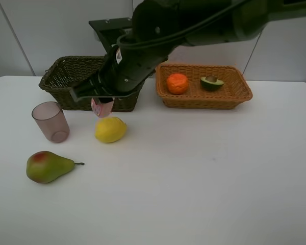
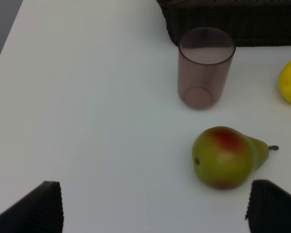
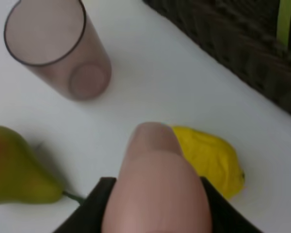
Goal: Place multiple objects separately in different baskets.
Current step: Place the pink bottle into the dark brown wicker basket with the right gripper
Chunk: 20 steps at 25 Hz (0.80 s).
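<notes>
The pink bottle point(image 1: 102, 107) hangs short of the dark brown basket point(image 1: 66, 71), above the lemon's side. I will move the bottle toward the basket before opening my right gripper.
My right gripper point(image 1: 100, 100) reaches across to the left and is shut on the pink bottle point(image 1: 102, 107), held above the table just in front of the dark brown basket point(image 1: 66, 71). In the right wrist view the pink bottle point(image 3: 155, 184) sits between the jaws, above the lemon point(image 3: 208, 158). The lemon point(image 1: 110, 129), the translucent cup point(image 1: 50, 121) and the pear point(image 1: 47, 167) rest on the table. An orange point(image 1: 177, 83) and an avocado half point(image 1: 212, 82) lie in the tan basket point(image 1: 234, 97). My left gripper point(image 2: 155, 213) is open, with the pear point(image 2: 226, 158) just beyond it.
The right arm covers much of the dark basket's inside in the high view. A green strip point(image 3: 283, 22) shows inside the dark basket point(image 3: 242, 43). The cup point(image 2: 203, 68) stands close to the dark basket's front wall point(image 2: 233, 19). The white table reaches wide to the front and right.
</notes>
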Available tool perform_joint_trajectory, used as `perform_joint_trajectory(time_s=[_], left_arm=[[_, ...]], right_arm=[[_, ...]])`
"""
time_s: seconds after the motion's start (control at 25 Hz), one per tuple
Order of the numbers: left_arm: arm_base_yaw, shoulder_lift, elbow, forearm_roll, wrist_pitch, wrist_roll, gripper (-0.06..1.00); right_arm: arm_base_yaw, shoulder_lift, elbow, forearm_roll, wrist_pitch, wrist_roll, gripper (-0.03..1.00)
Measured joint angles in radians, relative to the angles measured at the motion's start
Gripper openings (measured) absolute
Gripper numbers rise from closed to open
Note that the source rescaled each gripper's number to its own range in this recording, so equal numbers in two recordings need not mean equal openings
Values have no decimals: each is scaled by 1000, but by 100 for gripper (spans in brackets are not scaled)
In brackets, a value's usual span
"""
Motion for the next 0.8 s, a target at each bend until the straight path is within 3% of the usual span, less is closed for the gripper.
perform_joint_trajectory(time_s=[0.32,0.8], left_arm=[[0,0,0,0,0,0,100],[0,0,0,2,0,0,100]], right_arm=[[-32,14,-172,-92,-5,0,21],[-134,231,-394,-99,-81,-19,21]])
